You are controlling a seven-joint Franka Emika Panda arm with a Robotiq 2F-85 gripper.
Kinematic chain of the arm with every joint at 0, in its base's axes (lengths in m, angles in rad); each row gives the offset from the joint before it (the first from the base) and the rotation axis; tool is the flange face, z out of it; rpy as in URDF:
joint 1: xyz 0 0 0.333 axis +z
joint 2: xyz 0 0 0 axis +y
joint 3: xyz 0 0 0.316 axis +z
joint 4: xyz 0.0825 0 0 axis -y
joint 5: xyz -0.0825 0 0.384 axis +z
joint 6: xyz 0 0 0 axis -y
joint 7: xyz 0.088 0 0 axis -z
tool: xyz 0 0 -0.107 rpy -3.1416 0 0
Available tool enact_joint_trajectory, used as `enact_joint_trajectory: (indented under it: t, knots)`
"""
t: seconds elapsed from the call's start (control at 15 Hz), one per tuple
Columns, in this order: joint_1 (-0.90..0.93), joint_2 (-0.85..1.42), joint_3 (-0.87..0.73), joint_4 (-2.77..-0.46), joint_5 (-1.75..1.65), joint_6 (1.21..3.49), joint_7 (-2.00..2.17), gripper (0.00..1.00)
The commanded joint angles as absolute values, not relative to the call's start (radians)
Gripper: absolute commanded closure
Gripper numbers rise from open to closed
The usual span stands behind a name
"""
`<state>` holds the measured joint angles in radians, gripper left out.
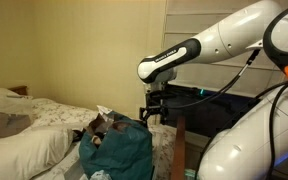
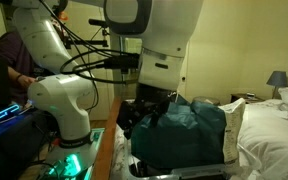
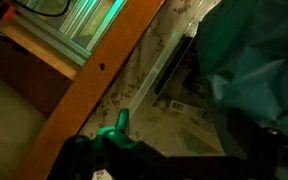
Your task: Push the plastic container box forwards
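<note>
The gripper grabs the plastic container box by its thin clear rim on the robot's side, beside the cloth bundle, next, to push the box forwards.
The plastic container box [image 3: 174,65] is a clear bin with a thin rim, holding a bulky teal-green cloth bundle [image 3: 254,50]. In both exterior views the bundle [image 1: 119,145] [image 2: 189,128] fills the box, whose clear rim [image 2: 174,168] shows below it. It sits on the bed at the edge near the robot. My gripper [image 3: 169,160] hangs just beside the box on the robot's side, close to the bundle [image 1: 152,108] [image 2: 142,112]. Its dark fingers are spread apart with nothing between them. Whether it touches the box is unclear.
A wooden bed frame rail [image 3: 94,80] runs diagonally beside the box, over floral bedspread [image 3: 134,75]. White pillows [image 1: 24,145] [image 2: 274,130] lie beyond the box. A bedside lamp [image 2: 277,80] stands far back. The robot base [image 2: 69,110] and cables are near the rail.
</note>
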<state>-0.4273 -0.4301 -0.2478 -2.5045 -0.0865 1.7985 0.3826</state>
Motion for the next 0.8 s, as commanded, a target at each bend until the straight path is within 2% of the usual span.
enact_joint_trajectory:
  t: [0.0,0.2,0.27,0.33,0.47,0.73]
  knots:
    - [-0.442,-0.388,-0.229,-2.532,-0.109,1.861,0.505,0.00]
    - [-0.465,-0.365,-0.216,-2.543,-0.171,1.939,0.657,0.00]
    - [-0.469,-0.356,-0.215,-2.544,-0.185,1.947,0.706,0.03]
    - [-0.468,-0.347,-0.216,-2.544,-0.194,1.935,0.741,0.26]
    - [-0.459,-0.333,-0.222,-2.545,-0.197,1.890,0.787,0.32]
    - [-0.440,-0.331,-0.231,-2.579,-0.180,1.830,0.792,0.62]
